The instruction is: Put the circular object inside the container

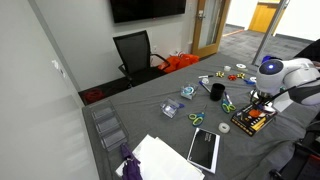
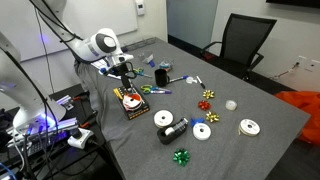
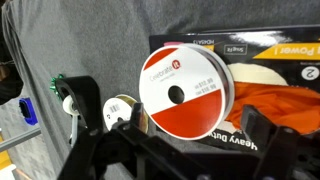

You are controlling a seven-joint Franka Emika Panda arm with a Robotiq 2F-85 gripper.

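Observation:
My gripper should go lower first: its fingers are above the spool point(image 3: 183, 90), the whole top of the spool shows below them, and they would miss it if they closed now.
The circular object is a red and white spool point(image 3: 183, 90) with a centre hole. In the wrist view it lies face up on the container point(image 3: 275, 50), a black box with orange contents and "Heavy Duty" lettering. My gripper point(image 3: 195, 125) hangs right above it with its fingers spread on either side of the spool; the left finger is at its edge and the right one stands apart. In both exterior views the gripper point(image 1: 262, 100) point(image 2: 125, 80) hovers just over the box point(image 1: 250, 123) point(image 2: 131, 104) near the table edge.
A black mug point(image 2: 161, 76), several white tape rolls point(image 2: 201, 131), a green bow point(image 2: 181, 156) and a red bow point(image 2: 206, 103) lie on the grey table. A tablet point(image 1: 204, 148) and papers lie further off. A black chair point(image 1: 135, 55) stands beyond.

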